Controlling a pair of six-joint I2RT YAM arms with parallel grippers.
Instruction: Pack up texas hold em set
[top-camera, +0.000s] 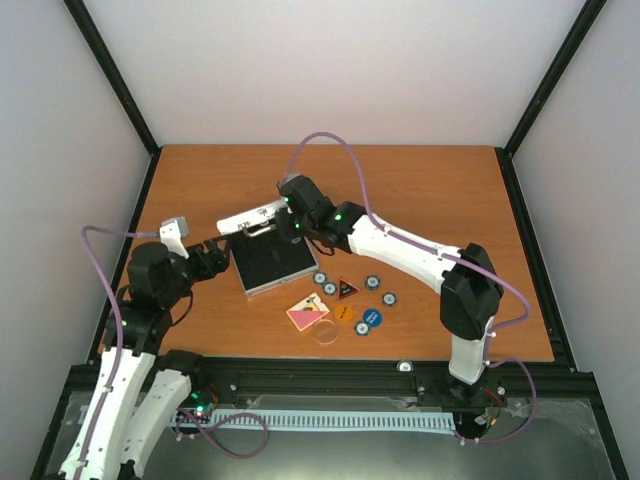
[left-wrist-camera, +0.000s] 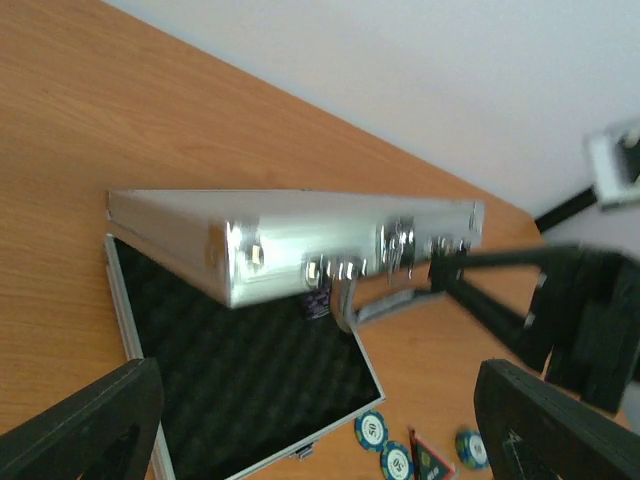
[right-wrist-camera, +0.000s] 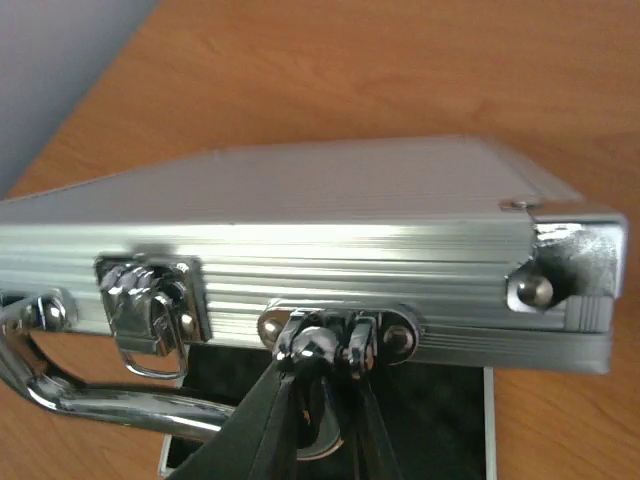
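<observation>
My right gripper needs to stay closed on the lid: air is under the lid's rim over the foam base, so the lid would fall back if I opened now. I should move my right gripper about 5 cm to the left and about 4 cm up first, then let go of the lid.
The silver case stands open on the table. Its black foam base (top-camera: 275, 262) lies flat and its lid (top-camera: 250, 215) is raised at a slant above the far edge. My right gripper (top-camera: 291, 226) is shut on the chrome handle (right-wrist-camera: 100, 400) at its mount on the lid (right-wrist-camera: 300, 240); the fingertips (right-wrist-camera: 325, 350) pinch it. My left gripper (top-camera: 214, 254) hangs open beside the base's left edge, holding nothing. Loose on the table right of the case lie blue-white chips (top-camera: 318, 279), a red-black triangle (top-camera: 346, 289), an orange disc (top-camera: 343, 312), a blue disc (top-camera: 367, 320), a pink card deck (top-camera: 307, 313) and a clear disc (top-camera: 327, 333).
In the left wrist view, the foam base (left-wrist-camera: 250, 380) shows between my wide-set fingers (left-wrist-camera: 90, 420), with chips (left-wrist-camera: 370, 430) and the triangle (left-wrist-camera: 430, 465) beyond it. Grey walls and black frame posts enclose the table (top-camera: 430, 190). The right arm reaches across the middle.
</observation>
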